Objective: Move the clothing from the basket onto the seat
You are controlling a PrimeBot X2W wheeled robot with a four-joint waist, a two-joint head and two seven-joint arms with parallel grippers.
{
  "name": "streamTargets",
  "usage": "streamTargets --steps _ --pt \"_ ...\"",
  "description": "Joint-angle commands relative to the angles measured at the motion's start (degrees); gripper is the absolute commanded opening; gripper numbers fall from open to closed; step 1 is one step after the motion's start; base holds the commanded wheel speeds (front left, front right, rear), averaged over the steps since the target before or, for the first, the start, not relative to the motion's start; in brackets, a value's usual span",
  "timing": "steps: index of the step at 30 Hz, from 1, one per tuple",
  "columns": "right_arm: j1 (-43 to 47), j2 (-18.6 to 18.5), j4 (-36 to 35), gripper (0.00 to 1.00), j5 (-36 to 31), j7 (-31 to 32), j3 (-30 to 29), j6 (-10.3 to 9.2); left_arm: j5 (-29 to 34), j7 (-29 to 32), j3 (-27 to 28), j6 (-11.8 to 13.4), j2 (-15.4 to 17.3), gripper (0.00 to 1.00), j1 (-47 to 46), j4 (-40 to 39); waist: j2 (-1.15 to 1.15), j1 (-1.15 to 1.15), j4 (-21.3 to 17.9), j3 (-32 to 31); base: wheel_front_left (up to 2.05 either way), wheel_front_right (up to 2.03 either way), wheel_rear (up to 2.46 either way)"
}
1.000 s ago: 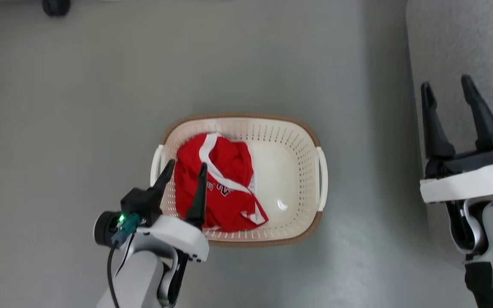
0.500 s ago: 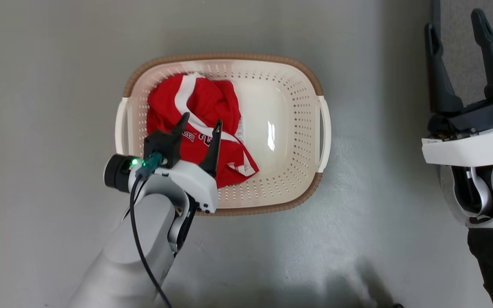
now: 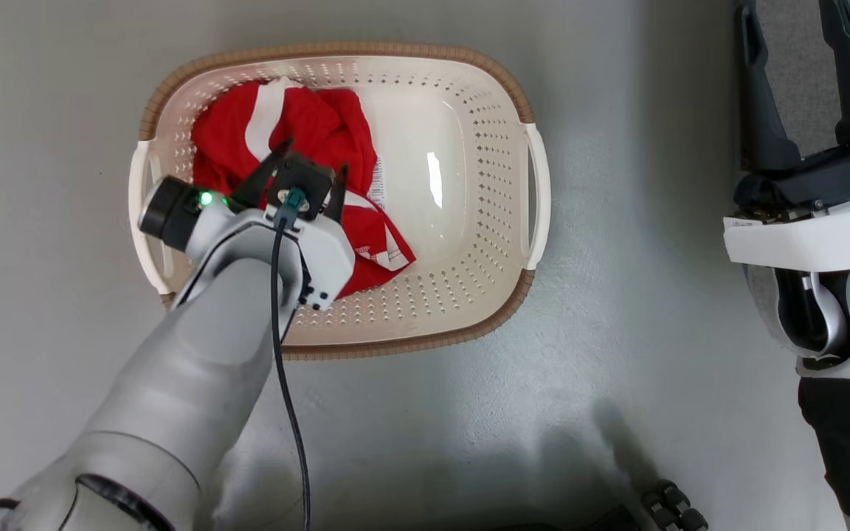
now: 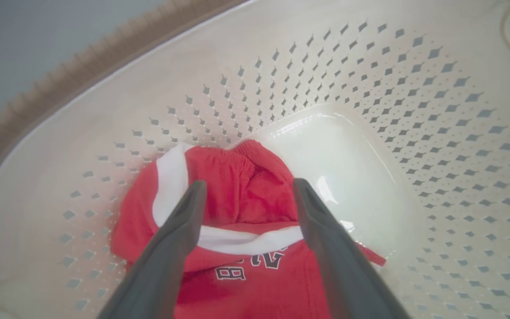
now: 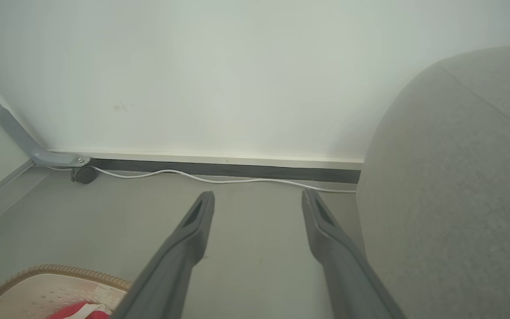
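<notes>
To move the clothing, my left gripper should next grab the white stripe that stands up in a fold between slack red cloth.
The cream basket with a brown rim stands on the grey floor. Red clothing with white stripes lies bunched in its left half. My left gripper reaches down into the basket, open, just above the garment. In the left wrist view the left gripper has its two fingers straddling a fold of the clothing above printed numbers, with the basket wall behind. My right gripper is open and holds nothing, by the grey seat. The right gripper hovers over floor beside the seat.
A white cable runs along the dark skirting at the foot of a pale wall. A grey metal bar slants at the left. The basket's corner shows low in the right wrist view. Small wheels sit by the bottom edge.
The head camera has moved closer, so the basket looks bigger and sits higher left. My left gripper has gone from the near rim down over the clothing. Both grippers stay open.
</notes>
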Motion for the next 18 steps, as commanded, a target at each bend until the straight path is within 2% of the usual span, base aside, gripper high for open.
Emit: streamTargets --steps 1,9,18 --pt "1.2 0.47 -1.55 1.0 0.39 -0.34 0.7 0.07 1.0 0.29 -0.52 0.97 0.8 1.0 -1.46 1.28 0.0 0.0 -0.33 0.44 0.0 0.0 0.0" --pt "0.95 1.2 -1.55 1.0 0.7 -0.34 0.44 0.07 3.5 3.94 -5.37 2.46 0.8 1.0 -6.98 7.53 0.0 0.0 -0.64 1.53 0.0 0.0 0.0" --pt "0.42 1.97 -1.91 1.0 1.22 -0.34 0.3 0.07 6.59 10.28 -9.35 2.92 1.74 1.0 -10.46 9.55 0.0 0.0 -1.79 3.71 0.0 0.0 0.0"
